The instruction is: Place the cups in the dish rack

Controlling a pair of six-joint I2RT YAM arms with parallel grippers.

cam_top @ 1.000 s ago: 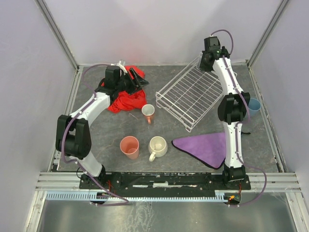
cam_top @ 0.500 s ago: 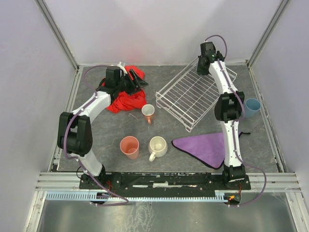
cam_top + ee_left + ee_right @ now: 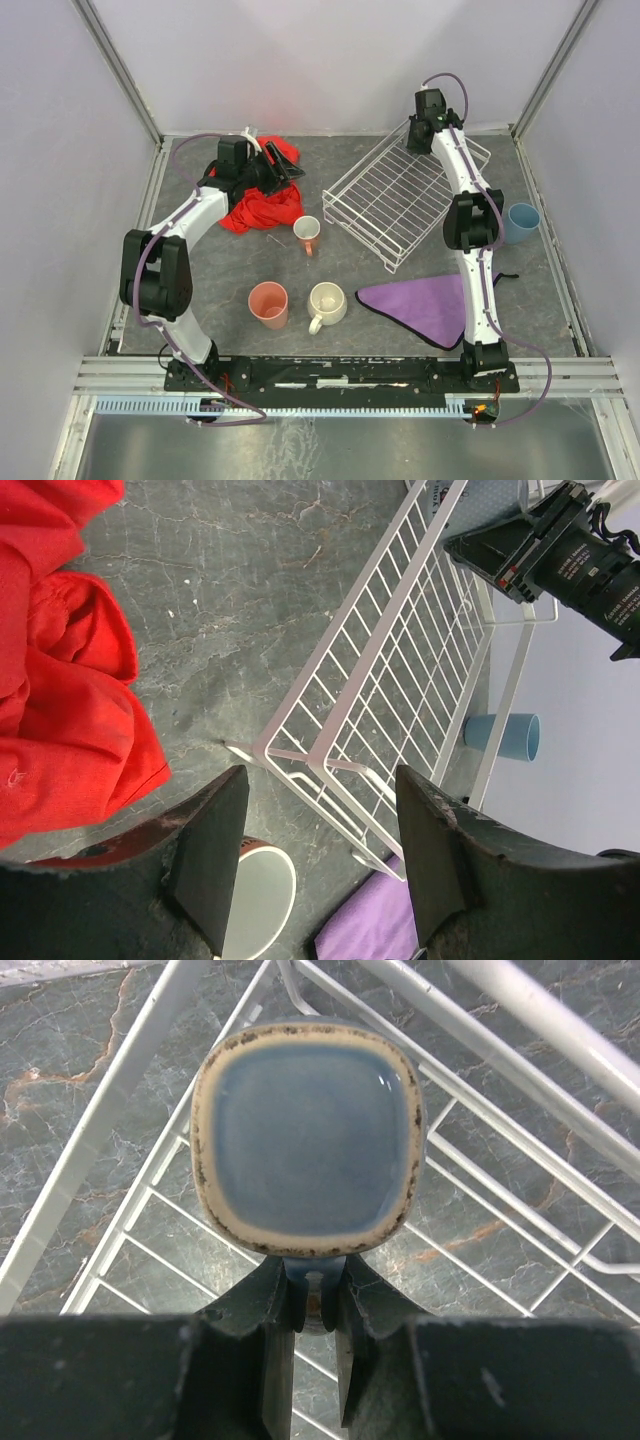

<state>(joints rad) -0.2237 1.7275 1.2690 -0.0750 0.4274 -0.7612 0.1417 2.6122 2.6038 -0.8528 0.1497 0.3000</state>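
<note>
My right gripper can open: the small grey-blue mug (image 3: 305,1140) is upside down inside the rack's far corner rails and would land there.
My right gripper (image 3: 318,1300) is shut on the handle of the small grey-blue mug (image 3: 305,1140) and holds it upside down over the far corner of the white wire dish rack (image 3: 100,1125). In the top view this gripper (image 3: 424,128) hides the mug. My left gripper (image 3: 320,860) is open and empty, hovering by the red cloth (image 3: 262,200) left of the rack (image 3: 390,200). The orange-and-white mug (image 3: 307,233), the salmon tumbler (image 3: 268,303) and the cream mug (image 3: 326,302) stand on the table. The light-blue cup (image 3: 521,222) stands right of the rack. The metallic cup is out of view.
A purple cloth (image 3: 425,305) lies in front of the rack at the near right. The red cloth is bunched at the far left under the left arm. Grey walls close in the table on three sides.
My right gripper has moved a little left and down towards the rack's far corner with the mug in it. The left arm has barely moved.
</note>
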